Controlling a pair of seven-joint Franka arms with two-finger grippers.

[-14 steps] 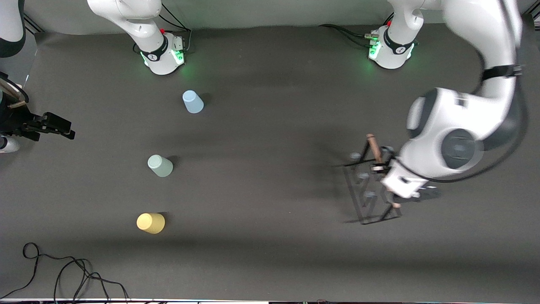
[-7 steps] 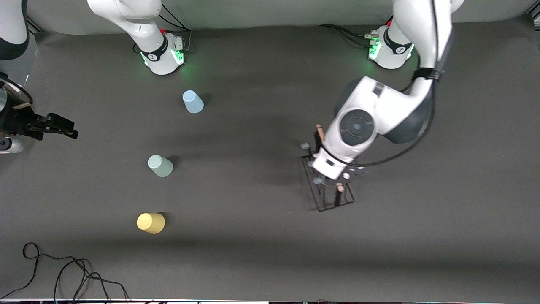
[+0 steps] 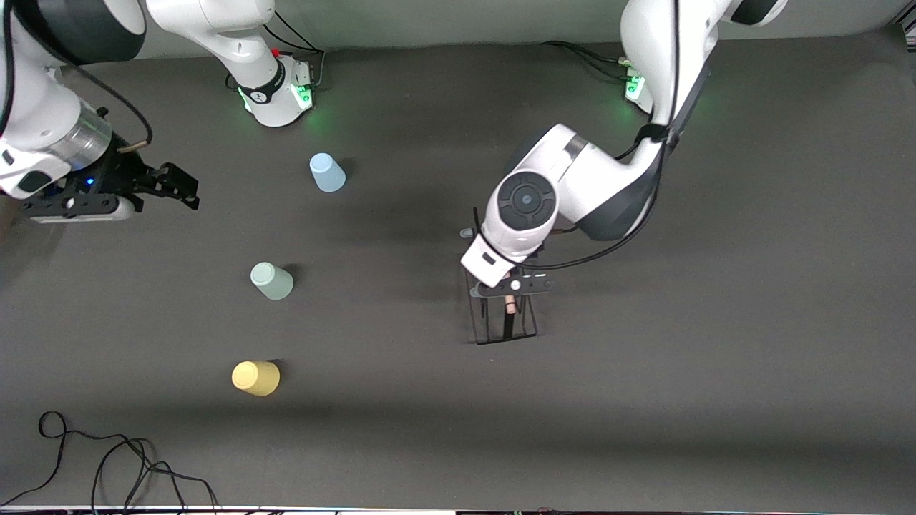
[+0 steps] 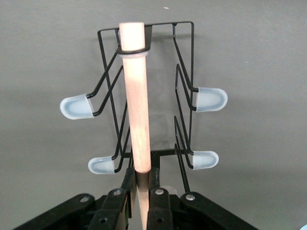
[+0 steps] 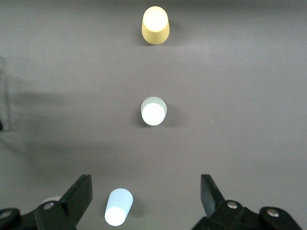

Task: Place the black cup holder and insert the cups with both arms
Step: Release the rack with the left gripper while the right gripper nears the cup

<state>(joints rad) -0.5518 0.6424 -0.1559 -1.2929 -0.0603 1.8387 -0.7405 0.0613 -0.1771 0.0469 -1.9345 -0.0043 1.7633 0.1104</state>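
Observation:
My right gripper grabs the pale green cup by its closed base end (image 3: 263, 275) next, to insert it into the black cup holder (image 3: 507, 327).
My left gripper (image 3: 509, 289) is shut on the wooden rod (image 4: 135, 96) of the black cup holder (image 3: 507, 327), over the middle of the table. In the left wrist view the cup holder (image 4: 184, 72) hangs below the fingers with its pale blue prong tips (image 4: 76, 106) spread to both sides. I cannot tell whether its base touches the table. Three cups stand upside down toward the right arm's end: light blue (image 3: 327, 172), pale green (image 3: 271, 280) and yellow (image 3: 255, 378). My right gripper (image 3: 187, 191) hovers open and holds nothing. In its wrist view the blue cup (image 5: 118, 207) lies below, between the fingers.
A loose black cable (image 3: 107, 465) lies at the table edge nearest the front camera, at the right arm's end. The two green-lit arm bases (image 3: 275, 93) (image 3: 637, 86) stand along the edge farthest from the camera. The left arm's wrist (image 3: 529, 204) hangs over the cup holder.
My left arm has carried the cup holder from its own end toward the middle of the table. My right gripper has come in from the table's edge toward the blue cup.

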